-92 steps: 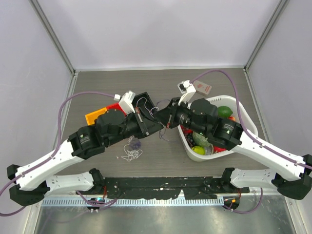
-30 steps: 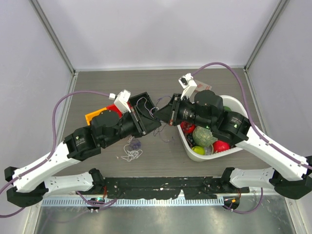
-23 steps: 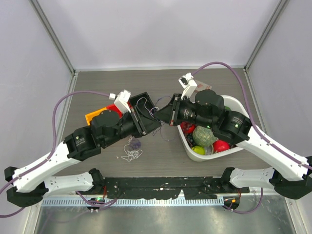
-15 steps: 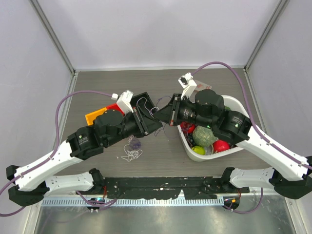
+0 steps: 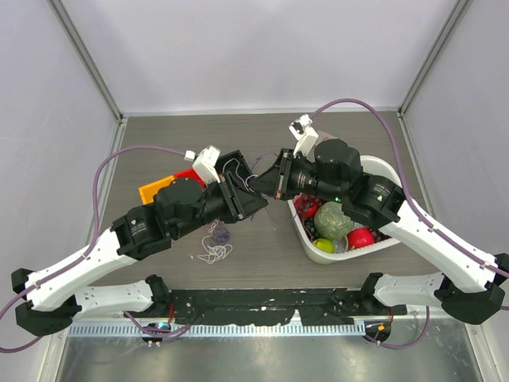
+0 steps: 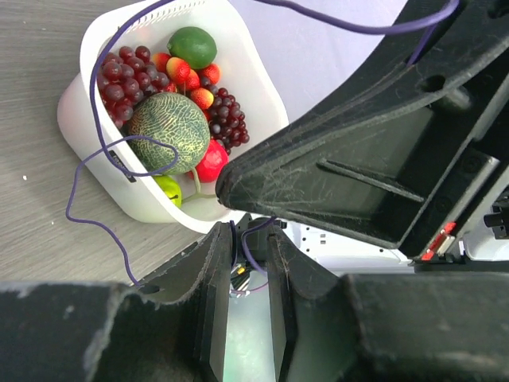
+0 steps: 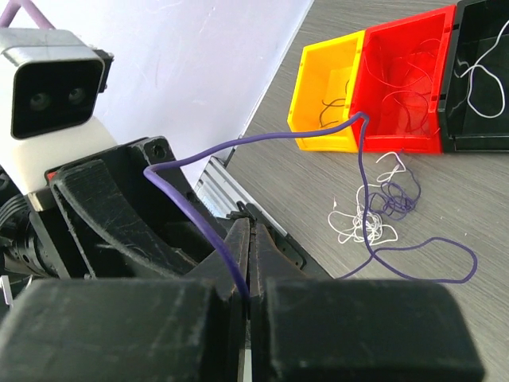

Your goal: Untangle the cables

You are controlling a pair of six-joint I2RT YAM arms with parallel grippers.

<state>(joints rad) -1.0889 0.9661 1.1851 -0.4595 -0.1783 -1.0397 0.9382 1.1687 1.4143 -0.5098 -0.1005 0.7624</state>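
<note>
The purple cord passes between my left gripper's fingers, close by the right gripper. My left gripper should close now, as it would pinch the cord.
My right gripper (image 7: 248, 239) is shut on a dark purple cord (image 7: 262, 137). The cord arcs up from the jaws and drops to the table in a loose loop. My left gripper (image 6: 248, 232) faces the right gripper, its jaws a narrow gap apart. The same purple cord (image 6: 92, 95) passes between its tips, not pinched. In the top view the left gripper (image 5: 256, 202) and the right gripper (image 5: 262, 185) almost touch above the table. A small tangle of white and purple cords (image 5: 215, 245) lies on the table below the left arm. It also shows in the right wrist view (image 7: 380, 199).
Orange (image 5: 153, 190), red (image 5: 185, 175) and black (image 5: 236, 163) bins stand in a row at the back left, with thin cords inside. A white basket (image 5: 350, 248) of fruit sits under the right arm, and also shows in the left wrist view (image 6: 143, 203).
The purple loop that hung to the table just below the two grippers no longer shows there. The right wrist has moved slightly up and back. The left arm shifted a little.
</note>
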